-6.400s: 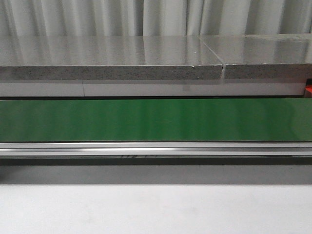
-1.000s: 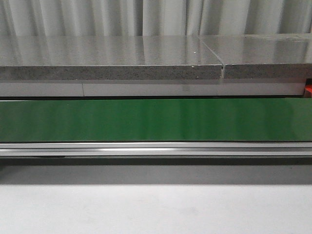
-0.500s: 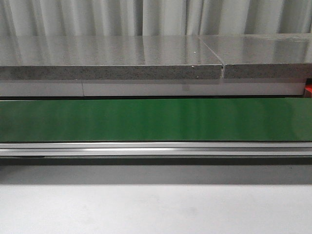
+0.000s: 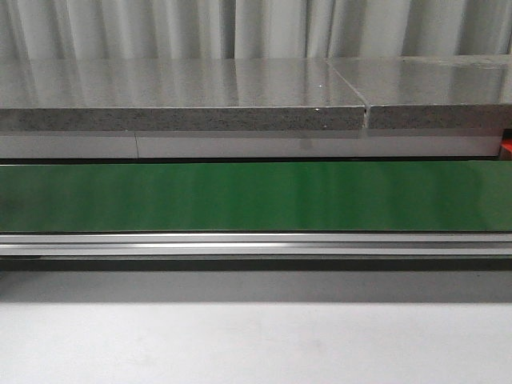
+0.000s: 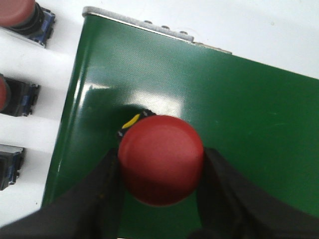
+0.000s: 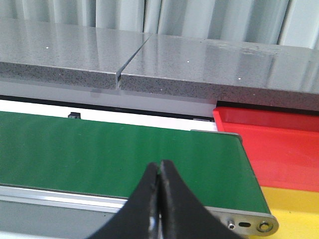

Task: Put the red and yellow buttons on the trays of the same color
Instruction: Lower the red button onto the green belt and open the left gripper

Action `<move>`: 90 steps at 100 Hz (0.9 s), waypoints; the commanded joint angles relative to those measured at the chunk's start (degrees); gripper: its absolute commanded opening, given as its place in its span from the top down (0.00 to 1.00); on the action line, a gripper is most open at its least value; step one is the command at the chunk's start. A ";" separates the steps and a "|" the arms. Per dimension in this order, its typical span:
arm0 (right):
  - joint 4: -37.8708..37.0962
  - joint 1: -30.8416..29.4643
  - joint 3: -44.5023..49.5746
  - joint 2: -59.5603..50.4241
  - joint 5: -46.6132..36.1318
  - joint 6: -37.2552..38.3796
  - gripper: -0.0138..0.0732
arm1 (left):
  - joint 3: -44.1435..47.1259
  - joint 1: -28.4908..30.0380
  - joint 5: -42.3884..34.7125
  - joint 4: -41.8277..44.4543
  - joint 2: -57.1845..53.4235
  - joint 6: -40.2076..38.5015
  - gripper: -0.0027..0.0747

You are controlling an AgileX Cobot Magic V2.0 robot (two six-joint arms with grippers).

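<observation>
The black body (image 5: 135,122) sits low on the green belt in the left wrist view and the button would stand there, so it is time for my left gripper to release the red button (image 5: 160,164).
A red button (image 5: 160,164) with a wide round cap stands on the green conveyor belt (image 5: 249,114) near its end. My left gripper (image 5: 161,154) is shut on it, one black finger against each side of the cap. Beside the belt on white, other buttons wait: a red‑capped one (image 5: 17,12), a second red one (image 5: 4,94), and a third (image 5: 7,167) whose cap is cut off. My right gripper (image 6: 160,165) is shut with nothing in it, over the belt's (image 6: 114,154) other end. Just past that end lie a red tray (image 6: 279,144) and a yellow tray (image 6: 294,209). No yellow button shows.
The front view holds the green belt (image 4: 256,196), its aluminium rail (image 4: 256,244), a grey stone shelf (image 4: 184,96) behind and a white table (image 4: 256,344) in front. Neither gripper shows there.
</observation>
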 commanded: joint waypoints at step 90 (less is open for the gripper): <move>-0.55 -0.10 -0.58 -0.98 -4.91 0.03 0.92 | -7.94 -5.51 -0.89 -0.79 -2.06 1.47 0.10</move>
